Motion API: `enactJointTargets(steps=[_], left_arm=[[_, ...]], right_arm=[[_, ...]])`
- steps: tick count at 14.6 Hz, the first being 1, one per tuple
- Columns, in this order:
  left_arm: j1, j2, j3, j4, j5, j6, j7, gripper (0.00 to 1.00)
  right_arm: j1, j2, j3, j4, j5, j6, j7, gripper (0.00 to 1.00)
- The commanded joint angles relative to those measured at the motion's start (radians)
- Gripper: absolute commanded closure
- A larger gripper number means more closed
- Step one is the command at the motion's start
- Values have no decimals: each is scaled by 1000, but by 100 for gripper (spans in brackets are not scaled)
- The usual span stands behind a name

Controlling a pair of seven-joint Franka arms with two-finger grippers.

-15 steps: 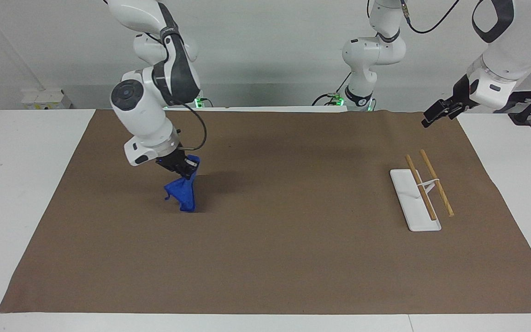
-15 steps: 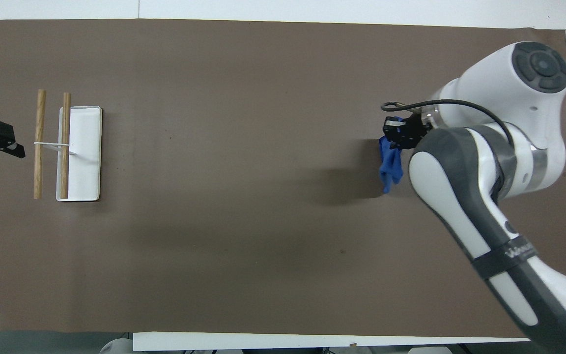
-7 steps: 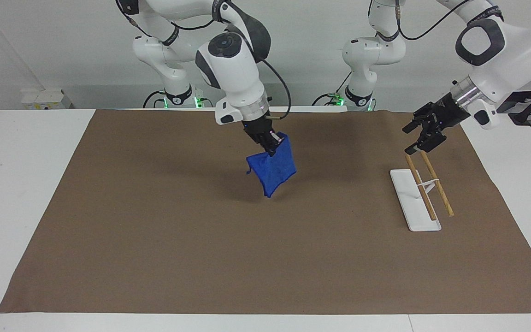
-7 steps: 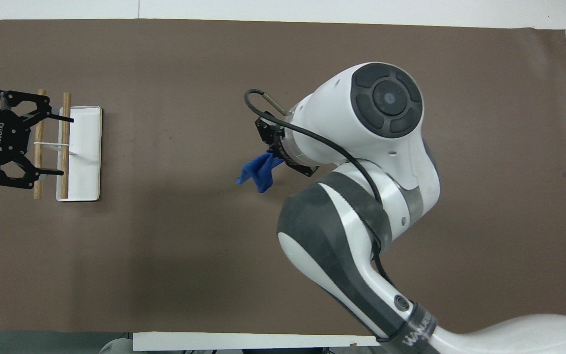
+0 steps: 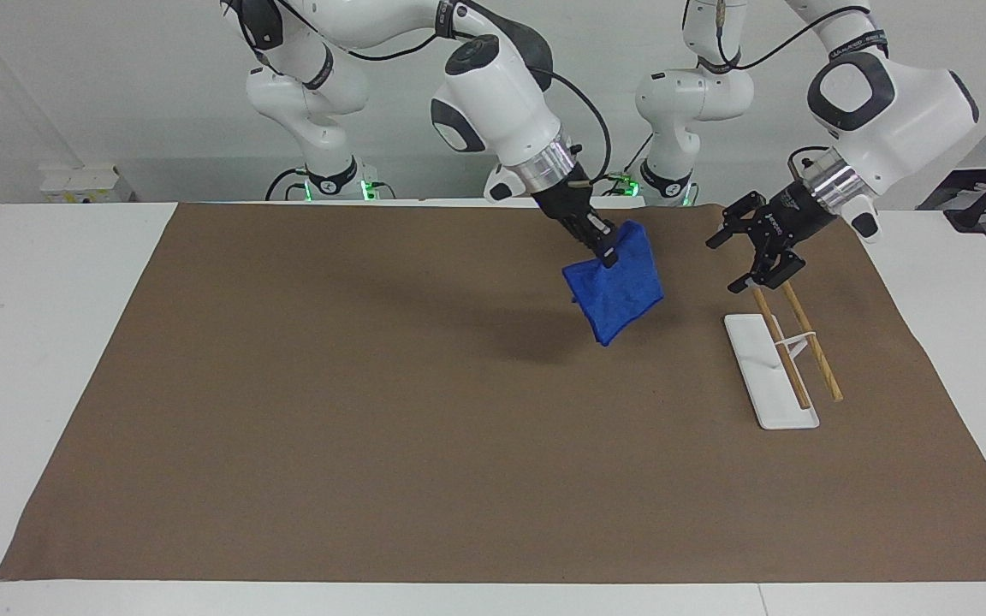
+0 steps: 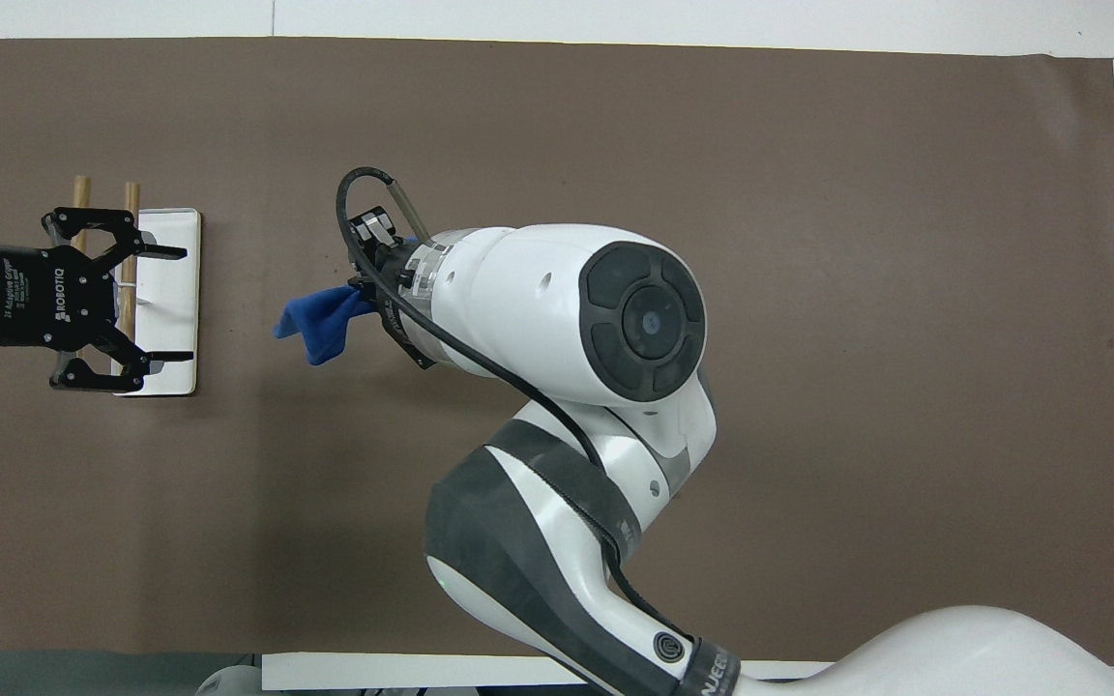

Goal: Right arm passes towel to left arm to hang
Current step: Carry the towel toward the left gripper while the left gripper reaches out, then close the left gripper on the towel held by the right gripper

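Note:
My left gripper grabs the hanging towel by the free edge jutting out next, since my right gripper already covers one part of the towel.
The blue towel [image 5: 614,291] hangs in the air from one upper edge, with my right gripper [image 5: 606,253] shut on it. It is over the brown mat, beside the rack, with its shadow on the mat below. In the overhead view the towel [image 6: 318,324] sticks out from under the right gripper, which shows at the end of the right arm's wrist. My left gripper [image 5: 722,265] is open and empty, up over the rack's end nearest the robots, its fingers pointing at the towel with a gap between. From above, the left gripper [image 6: 188,304] covers part of the rack.
The rack [image 5: 771,376] is a white base [image 6: 178,232] carrying two wooden rods [image 5: 814,342] and stands toward the left arm's end of the table. A brown mat [image 5: 373,428] covers most of the white table [image 5: 48,342].
The right arm lifted the towel off the mat and carried it from its own end toward the rack. The left gripper swung in over the rack and turned toward the towel.

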Motion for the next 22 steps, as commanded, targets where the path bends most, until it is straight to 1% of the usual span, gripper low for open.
enactJointTargets(steps=[1, 2, 4, 6, 7, 8, 9, 10, 11, 13, 14, 15, 16, 22], left_arm=[[-43, -76, -1, -107, -18, 63, -36, 0], [-44, -80, -4, -120, -18, 77, -45, 0], [-51, -87, -30, -138, -18, 144, -59, 0], [-54, -82, -35, -140, -25, 165, -76, 0], [-70, -82, -33, -141, -27, 174, -78, 1], [-77, -84, -35, -144, -27, 182, -84, 5], [-77, -82, -33, -146, -28, 186, -84, 13], [-77, -79, -33, -144, -28, 189, -84, 23], [-71, -76, -33, -144, -28, 195, -85, 37], [-75, -70, -32, -144, -27, 214, -75, 72], [-77, -62, -32, -144, -27, 226, -70, 84], [-77, -61, -32, -143, -25, 231, -67, 95], [-77, -59, -32, -141, -24, 234, -61, 100], [-67, -53, -32, -131, -24, 240, 56, 100]], right_arm=[[-7, 50, 48, 44, 6, 84, 73, 100], [-4, 51, 53, 44, 4, 91, 80, 100], [4, 54, 54, 46, 4, 103, 88, 100], [4, 57, 59, 46, 4, 118, 100, 100], [4, 57, 64, 46, 4, 120, 100, 100], [4, 57, 64, 46, 4, 120, 100, 100], [4, 57, 64, 46, 3, 120, 100, 100], [4, 57, 64, 46, 3, 120, 100, 100], [4, 57, 64, 46, 3, 120, 100, 100], [4, 57, 64, 46, 3, 120, 100, 100], [4, 59, 64, 46, 3, 120, 100, 100], [4, 57, 64, 48, 3, 120, 99, 100], [4, 57, 64, 52, 3, 120, 99, 100], [4, 59, 64, 54, 3, 118, 99, 100]])
